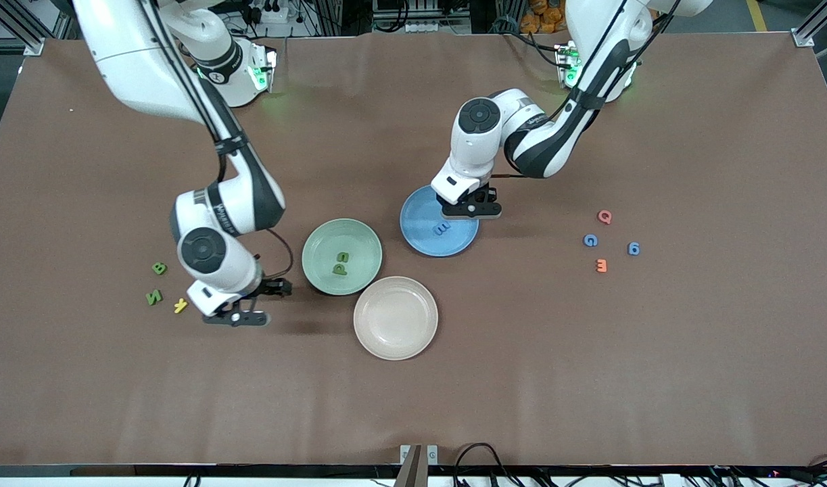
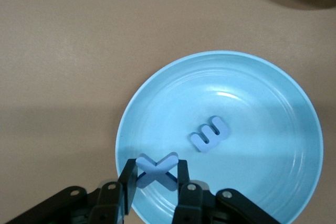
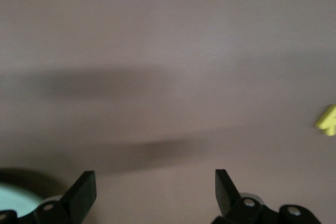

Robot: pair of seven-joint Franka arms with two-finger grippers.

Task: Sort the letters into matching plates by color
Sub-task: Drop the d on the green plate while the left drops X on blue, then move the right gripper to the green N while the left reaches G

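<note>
My left gripper opens next, since the blue X sits inside the blue plate's rim in the left wrist view.
The blue plate holds one blue letter, which also shows on the blue plate as a blue letter. My left gripper hangs over that plate's rim, shut on a blue X letter; the left gripper pinches it by its sides. The green plate carries two green letters. Green letters B and N lie toward the right arm's end. Blue letters G and 9 lie toward the left arm's end. My right gripper stands open over bare table beside the green plate; the right gripper holds nothing.
A beige plate sits nearer the front camera than the two coloured plates. A yellow letter lies by the green N and shows as a yellow letter. A pink Q and an orange E lie among the blue letters.
</note>
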